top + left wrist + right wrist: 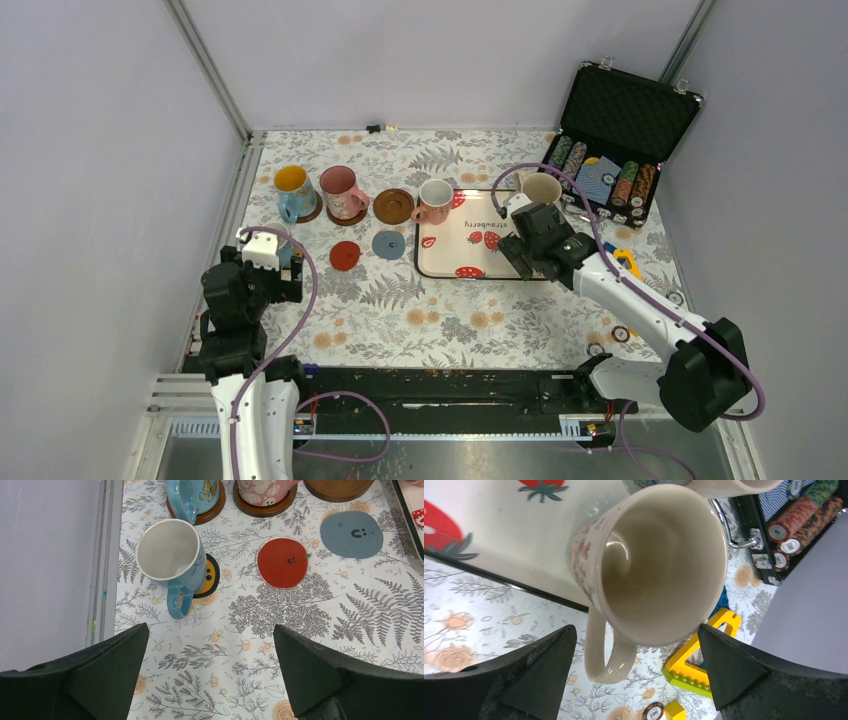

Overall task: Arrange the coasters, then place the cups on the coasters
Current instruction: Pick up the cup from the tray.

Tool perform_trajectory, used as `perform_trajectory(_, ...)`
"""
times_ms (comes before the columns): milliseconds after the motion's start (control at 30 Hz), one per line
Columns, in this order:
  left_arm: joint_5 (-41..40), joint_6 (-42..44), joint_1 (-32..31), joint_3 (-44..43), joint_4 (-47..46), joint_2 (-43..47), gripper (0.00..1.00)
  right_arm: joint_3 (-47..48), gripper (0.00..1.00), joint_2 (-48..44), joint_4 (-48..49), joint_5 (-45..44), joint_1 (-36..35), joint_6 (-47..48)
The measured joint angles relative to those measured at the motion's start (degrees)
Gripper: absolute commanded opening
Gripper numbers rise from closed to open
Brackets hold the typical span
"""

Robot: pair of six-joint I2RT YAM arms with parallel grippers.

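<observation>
The cream cup's handle is entirely below the right gripper's fingers, so the right gripper would miss it by closing now and should first go lower.
The white-and-blue cup (172,560) stands partly on the black coaster with the orange centre (209,577). My left gripper (211,630) is open just short of its handle, with nothing between the fingers. The red coaster (282,562) and the grey-blue coaster (351,534) lie bare. The blue cup (291,190) and the pink cup (342,190) each stand on a brown coaster. A third brown coaster (393,205) is bare. My right gripper (636,627) is open over a cream cup (659,565), its handle (606,650) between the fingers. A second cream cup (541,188) and the pink-handled cup (435,200) stand nearby.
A white strawberry tray (440,262) lies mid-table, with the near cream cup at its right corner. An open black case (620,130) with striped poker chips stands at the back right. A yellow brick (694,665) and loose chips (620,333) lie right of the tray.
</observation>
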State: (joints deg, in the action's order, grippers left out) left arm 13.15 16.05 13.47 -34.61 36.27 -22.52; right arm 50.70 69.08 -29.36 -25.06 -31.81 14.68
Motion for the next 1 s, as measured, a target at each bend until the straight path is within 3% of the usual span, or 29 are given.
perform_trajectory(333,0.22,0.0,0.42,-0.02,-0.02,0.46,0.99,0.0,0.9,4.55,-0.07,-0.74,2.82,-1.62)
perform_trajectory(533,0.44,0.0,0.59,0.0,0.02,0.55,0.99,-0.85,0.87,0.94,0.0,0.96,4.2,-2.97)
perform_trajectory(733,0.52,0.0,0.66,0.0,0.02,0.63,0.99,-0.83,0.74,4.85,0.48,3.78,5.4,-3.43)
perform_trajectory(833,0.52,0.0,0.72,-0.02,0.02,0.68,0.99,-0.59,0.55,8.96,0.94,4.98,6.19,-3.78)
perform_trajectory(867,0.55,0.0,0.85,0.0,0.04,0.72,0.99,-0.59,0.41,9.77,0.94,5.42,6.25,-3.8)
perform_trajectory(933,0.63,0.0,1.09,0.0,0.0,0.81,0.99,-0.63,0.02,10.67,0.57,6.67,6.25,-3.43)
perform_trajectory(1000,0.81,0.02,1.22,0.0,0.02,0.81,0.99,-0.31,0.0,9.88,1.99,8.76,6.21,-3.45)
